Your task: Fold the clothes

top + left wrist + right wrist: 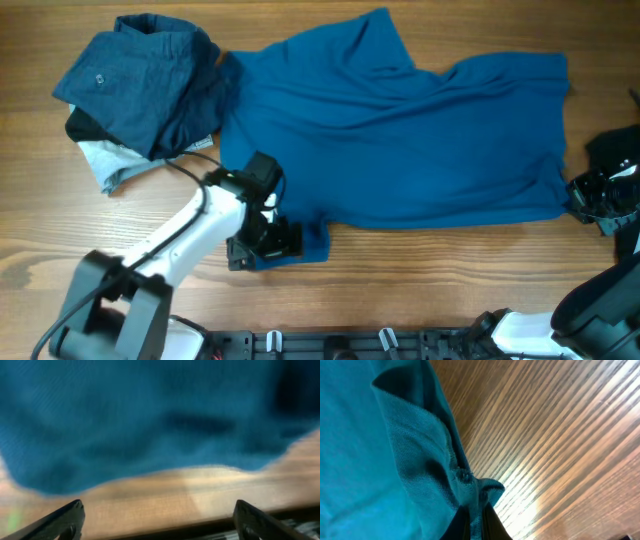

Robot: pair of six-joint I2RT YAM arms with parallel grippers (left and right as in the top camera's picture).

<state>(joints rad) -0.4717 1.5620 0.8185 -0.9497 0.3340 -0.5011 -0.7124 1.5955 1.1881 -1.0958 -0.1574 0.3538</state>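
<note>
Only bare wood is between my left gripper's fingers, short of the shirt's edge, so it should move about 3 cm down and about 1 cm outward toward that edge next; it is too early to close.
A blue shirt [400,130] lies spread across the middle and right of the table. Its sleeve end [312,240] sticks out at the lower left edge. My left gripper [262,245] is at that sleeve end. In the left wrist view its fingers [160,522] are wide open with bare wood between them, and the blurred blue fabric [150,420] lies just ahead. My right gripper [588,195] is at the shirt's lower right corner. In the right wrist view it [476,522] is shut on a pinched fold of the shirt's hem [465,477].
A pile of dark blue clothes [140,80] lies at the far left, with a grey-white garment [105,160] under it. Bare wooden table [450,270] runs along the front. The table's front rail [380,340] is at the bottom edge.
</note>
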